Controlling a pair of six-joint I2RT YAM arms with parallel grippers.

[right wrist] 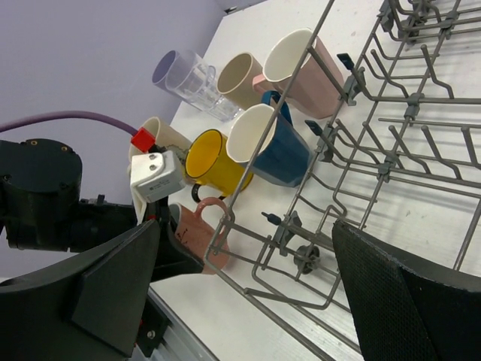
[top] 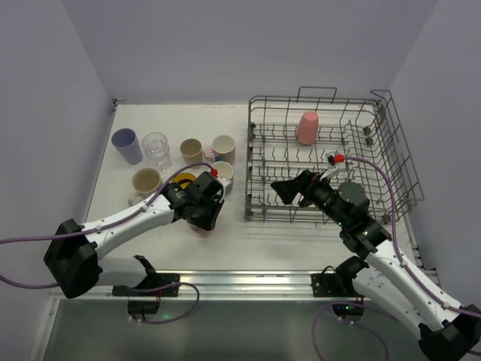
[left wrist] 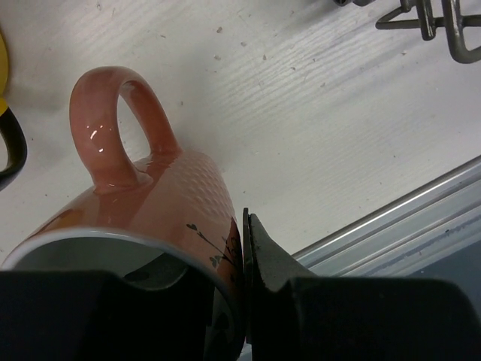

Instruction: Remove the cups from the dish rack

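Observation:
My right gripper is to grab the upside-down pink cup around its base end (top: 309, 120) next. This leaves the cup's rim free, so the cup can be handed to my left gripper.
My left gripper (top: 203, 212) is shut on the rim wall of a salmon mug (left wrist: 150, 195), one finger inside and one finger (left wrist: 263, 248) outside. It holds the mug low over the table left of the dish rack (top: 391, 162). The mug also shows in the right wrist view (right wrist: 197, 235). One pink cup (top: 307, 126) stands upside down in the rack's far part. My right gripper (top: 289, 189) is open and empty above the rack's near left corner, its fingers (right wrist: 113, 286) spread wide over the rack wires (right wrist: 316, 188).
On the table left of the rack stand a lavender cup (top: 126, 145), a clear tumbler (top: 156, 149), a beige cup (top: 191, 151), a pinkish cup (top: 223, 148), a cream mug (top: 145, 183), a yellow mug (top: 184, 180) and a dark blue mug (top: 222, 173). A metal rail (top: 240, 280) runs along the near edge.

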